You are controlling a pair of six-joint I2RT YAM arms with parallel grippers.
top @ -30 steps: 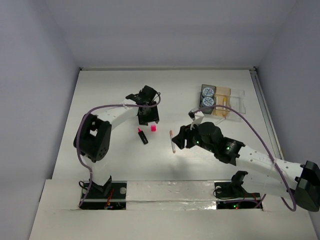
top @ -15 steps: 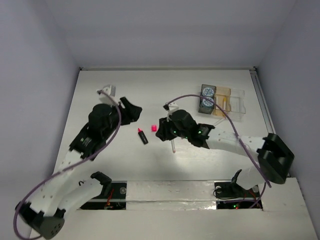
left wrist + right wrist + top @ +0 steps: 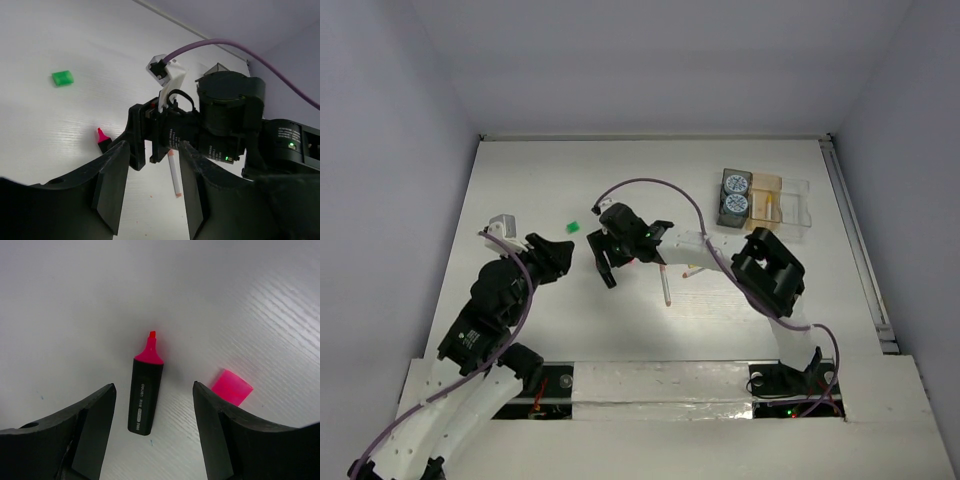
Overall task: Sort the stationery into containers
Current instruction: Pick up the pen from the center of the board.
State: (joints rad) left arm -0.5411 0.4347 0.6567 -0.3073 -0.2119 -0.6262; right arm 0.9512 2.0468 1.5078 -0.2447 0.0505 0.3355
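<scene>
My right gripper isn't ready to close and needs to go lower first. My fingers are above the highlighter point(image 3: 145, 395) and short of its pink shoulder point(image 3: 149, 359) in the right wrist view, so they would miss if I closed now.
A short black highlighter point(image 3: 145, 395) lies uncapped on the table with its pink tip bare. Its pink cap point(image 3: 231, 387) lies loose to its right. My right gripper point(image 3: 153, 387) is open and hovers just above the highlighter, one finger on each side. In the top view my right gripper point(image 3: 602, 256) covers only the highlighter's tip end point(image 3: 609, 279). My left gripper point(image 3: 558, 254) is open and empty, just left of it. A pink-white pen point(image 3: 665, 286) lies to the right. The containers point(image 3: 790, 208) stand at the back right, with two blue-white rolls point(image 3: 735, 194) in the dark tray.
A small green cap point(image 3: 574, 227) lies behind the grippers and shows in the left wrist view point(image 3: 62, 78). Another thin pen point(image 3: 690, 270) pokes out beside the right forearm. The right arm's elbow point(image 3: 770, 272) stands between the pens and the containers. The walls close in on three sides.
My right gripper has swept left from the pen to above the highlighter. My left arm has drawn back to the near left, uncovering the green cap.
</scene>
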